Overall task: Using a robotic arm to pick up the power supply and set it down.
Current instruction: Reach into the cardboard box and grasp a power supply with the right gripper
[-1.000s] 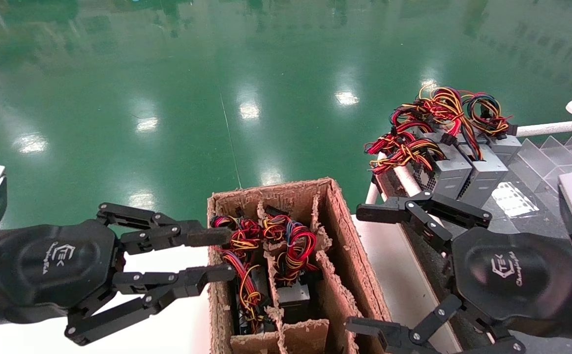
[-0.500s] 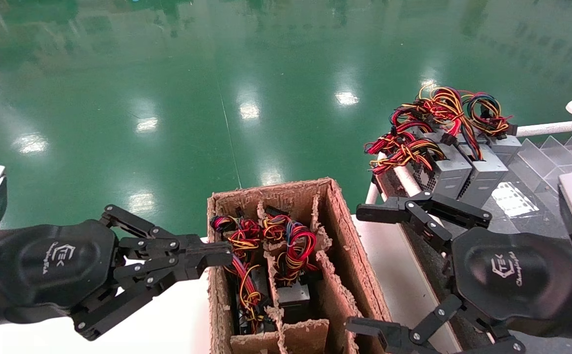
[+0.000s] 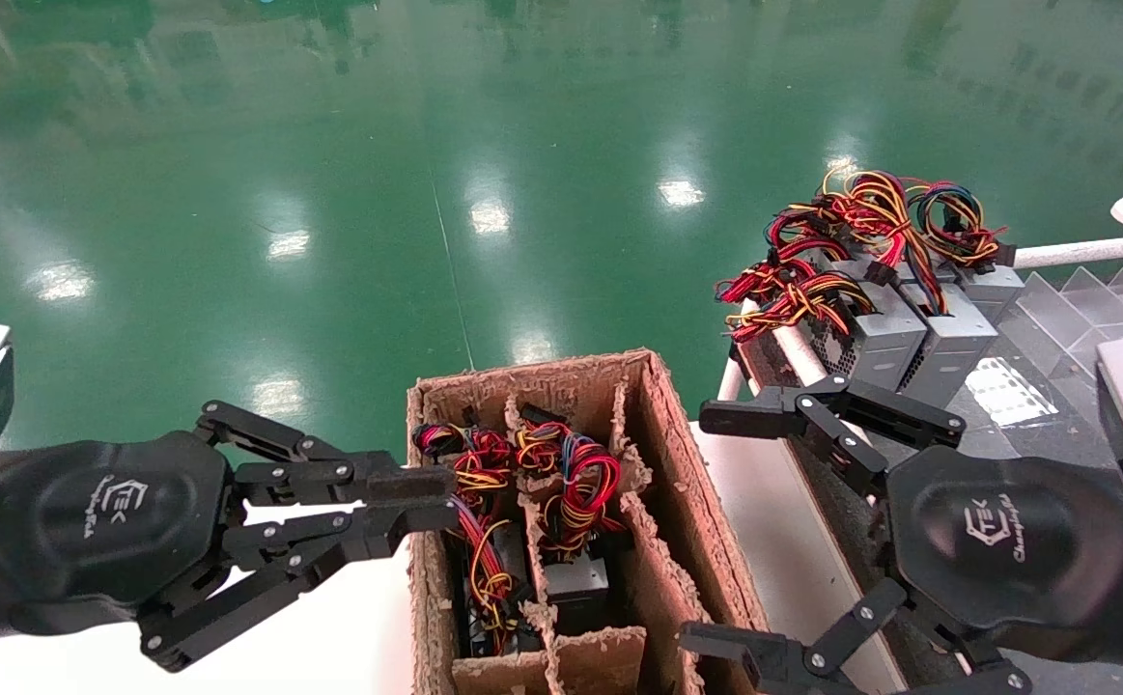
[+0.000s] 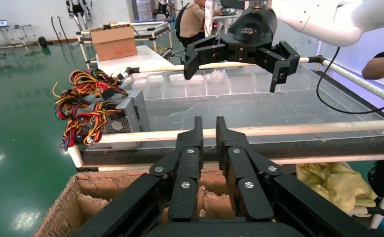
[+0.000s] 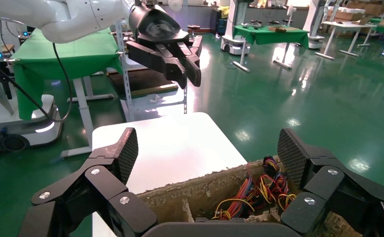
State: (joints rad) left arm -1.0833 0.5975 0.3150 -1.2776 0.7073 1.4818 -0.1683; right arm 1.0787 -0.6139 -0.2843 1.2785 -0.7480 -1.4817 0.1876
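Observation:
The grey power supply has to come out of the cardboard box (image 3: pixel 679 454), so the robot's right gripper will grab it by its bundled wires next.
A torn cardboard box (image 3: pixel 679 454) with dividers stands in front of me. A grey power supply (image 3: pixel 575 579) sits upright in its middle compartment under red, yellow and blue wires (image 3: pixel 580 483). The compartment to its left holds more wires (image 3: pixel 479 541) that hide what lies below. My left gripper (image 3: pixel 421 497) hovers at the box's left wall, above the rim; its fingers (image 4: pixel 196 129) stand a narrow gap apart with nothing between them. My right gripper (image 3: pixel 711 529) hangs wide open just right of the box, empty. From the right wrist, the box wall (image 5: pixel 200 185) and wires (image 5: pixel 259 190) lie below the spread pads (image 5: pixel 129 150).
At least three more grey power supplies (image 3: pixel 884 338) with wire bundles (image 3: pixel 860 227) rest on a railed rack (image 3: pixel 1073 253) at the right, with clear dividers (image 3: pixel 1082 290) behind. The box sits on a white table (image 3: pixel 349 618). Green floor (image 3: pixel 426 193) lies beyond.
The left gripper's fingers went from well apart to pressed together, and now stand slightly parted again. The right arm and the box have not moved.

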